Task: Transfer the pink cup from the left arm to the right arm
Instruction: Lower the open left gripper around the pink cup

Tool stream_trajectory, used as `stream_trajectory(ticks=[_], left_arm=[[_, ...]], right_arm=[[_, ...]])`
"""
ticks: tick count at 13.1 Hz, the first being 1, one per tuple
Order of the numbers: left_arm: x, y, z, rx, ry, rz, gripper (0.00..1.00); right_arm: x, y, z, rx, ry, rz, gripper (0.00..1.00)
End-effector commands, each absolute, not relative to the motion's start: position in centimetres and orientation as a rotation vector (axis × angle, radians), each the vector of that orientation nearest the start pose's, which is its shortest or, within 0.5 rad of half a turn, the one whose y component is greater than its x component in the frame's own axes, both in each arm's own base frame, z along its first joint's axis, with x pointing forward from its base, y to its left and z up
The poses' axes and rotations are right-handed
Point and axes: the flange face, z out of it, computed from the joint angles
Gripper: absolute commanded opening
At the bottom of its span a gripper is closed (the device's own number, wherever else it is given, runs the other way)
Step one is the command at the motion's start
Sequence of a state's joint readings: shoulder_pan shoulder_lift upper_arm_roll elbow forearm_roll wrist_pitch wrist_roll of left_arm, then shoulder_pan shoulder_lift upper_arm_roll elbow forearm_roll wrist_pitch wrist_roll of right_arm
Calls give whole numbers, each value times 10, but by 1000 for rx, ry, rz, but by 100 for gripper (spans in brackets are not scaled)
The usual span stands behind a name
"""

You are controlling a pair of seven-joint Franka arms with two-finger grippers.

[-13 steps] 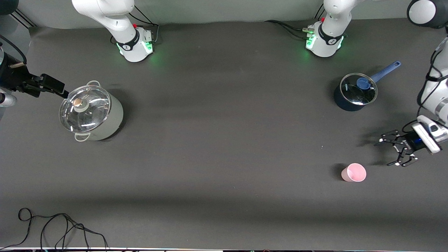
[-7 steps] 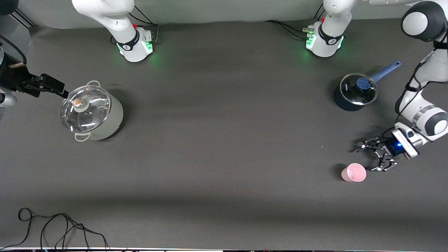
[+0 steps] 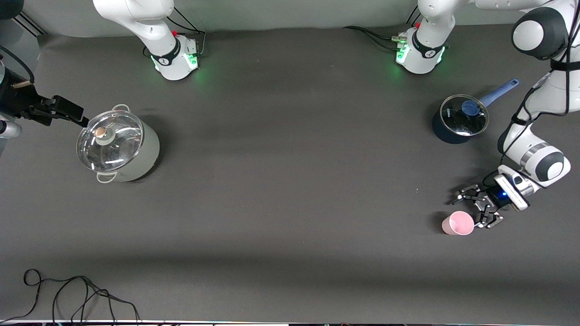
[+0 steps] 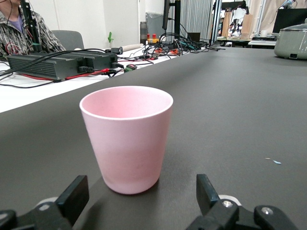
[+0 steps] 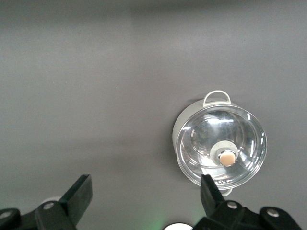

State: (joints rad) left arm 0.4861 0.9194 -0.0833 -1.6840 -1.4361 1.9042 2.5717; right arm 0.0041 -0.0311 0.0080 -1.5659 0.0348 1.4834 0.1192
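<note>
I should move my left gripper toward the pink cup first and then close it, because my fingers stop short of the cup in the left wrist view.
The pink cup stands upright on the dark table toward the left arm's end, nearer the front camera than the blue saucepan. My left gripper is low beside it, open, its skeletal fingers pointing at the cup. In the left wrist view the cup stands just ahead of the left gripper, apart from both fingertips. My right gripper waits in the air by the grey pot at the right arm's end. In its own view the right gripper is open and holds nothing.
A grey pot with a glass lid stands at the right arm's end and shows from above in the right wrist view. A dark blue saucepan with a lid and blue handle sits farther from the front camera than the cup. A black cable lies at the front edge.
My left gripper has come down and moved toward the pink cup, from well beside it to just short of it. The cup and the right arm have not moved.
</note>
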Motion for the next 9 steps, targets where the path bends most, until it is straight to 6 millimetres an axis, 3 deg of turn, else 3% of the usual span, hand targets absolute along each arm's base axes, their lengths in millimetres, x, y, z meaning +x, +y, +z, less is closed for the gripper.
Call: stream_trajectory(ticks=[1,3,6,9], left_arm=[[608,174,67,1843,-1071,1397,99],[610,166,63,1859,-1057,1414,98],[615,155,61,1868,-1039,1422,88],[617,150,62,1867,-1025,1432,67]], right_arm=[[538,9,641,-3099,135,89,100],[538,9,641,-3099,135,89,100],[538,9,641,-3099,135,91,100],[537,9,641,-3099,135,89,100]])
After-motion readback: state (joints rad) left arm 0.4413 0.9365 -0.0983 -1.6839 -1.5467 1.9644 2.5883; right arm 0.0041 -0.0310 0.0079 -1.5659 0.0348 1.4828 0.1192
